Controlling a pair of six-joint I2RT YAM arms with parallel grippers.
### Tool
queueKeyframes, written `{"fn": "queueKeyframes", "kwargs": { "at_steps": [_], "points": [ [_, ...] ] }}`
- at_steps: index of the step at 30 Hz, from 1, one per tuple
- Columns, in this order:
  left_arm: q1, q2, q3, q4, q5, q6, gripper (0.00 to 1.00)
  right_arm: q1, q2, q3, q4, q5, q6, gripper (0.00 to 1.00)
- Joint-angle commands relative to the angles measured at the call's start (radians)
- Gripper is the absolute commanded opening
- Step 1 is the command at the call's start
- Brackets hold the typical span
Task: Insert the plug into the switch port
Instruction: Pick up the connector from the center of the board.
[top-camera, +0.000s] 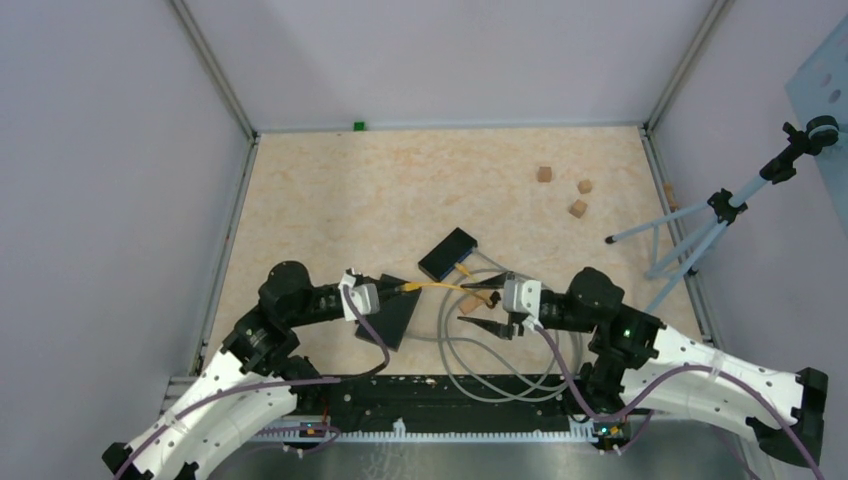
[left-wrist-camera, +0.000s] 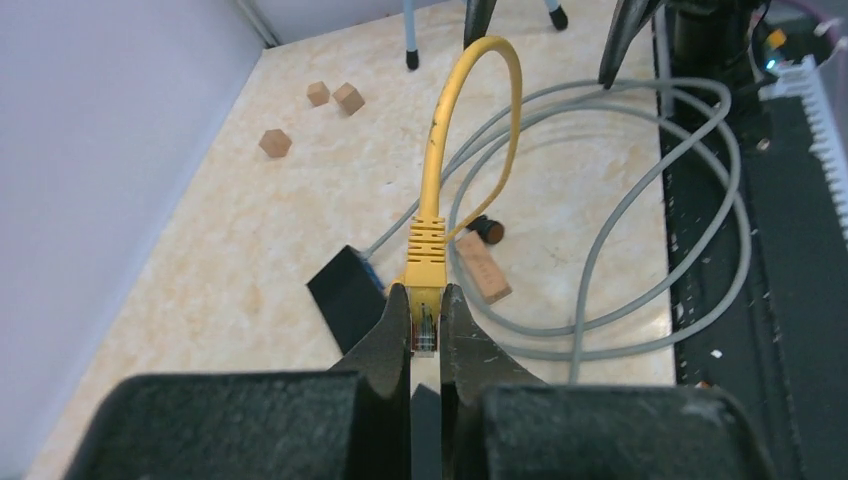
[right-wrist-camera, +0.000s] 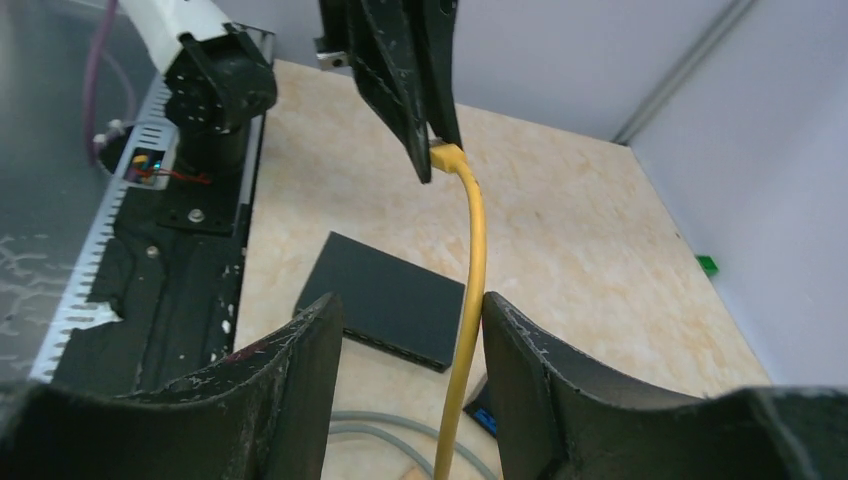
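The clear tip of the yellow plug needs to stay free to go into the switch port. My right gripper should grab the plug by its ribbed cable end next.
My left gripper is shut on the yellow plug and holds it above a flat black switch. The switch's port row shows in the right wrist view. In the top view the left gripper is at the table's near middle. The yellow cable runs from it toward my right gripper. The right gripper is open, and the yellow cable passes between its fingers, close against the right one. A smaller black box with blue ports lies just behind.
Grey cable loops lie between the arms near the front rail. A wooden block lies by the cables. Three wooden cubes sit at the far right. A tripod stands at the right wall.
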Motion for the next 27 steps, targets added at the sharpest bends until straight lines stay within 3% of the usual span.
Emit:
{"fn": "queueKeyframes", "kwargs": {
  "at_steps": [1,8,12,27],
  "points": [
    [-0.003,0.014,0.086,-0.129,0.007,0.283,0.00,-0.004,0.090,0.112,-0.097,-0.178,-0.024,0.52],
    [-0.006,0.108,0.207,-0.312,0.009,0.382,0.00,0.064,0.184,0.147,-0.055,-0.055,-0.088,0.49],
    [-0.012,0.121,0.224,-0.354,0.022,0.400,0.00,0.093,0.202,0.134,0.033,0.031,-0.087,0.52],
    [-0.105,0.195,0.232,-0.379,0.054,0.389,0.00,0.145,0.360,0.177,0.099,0.125,-0.114,0.55]
  ]
}}
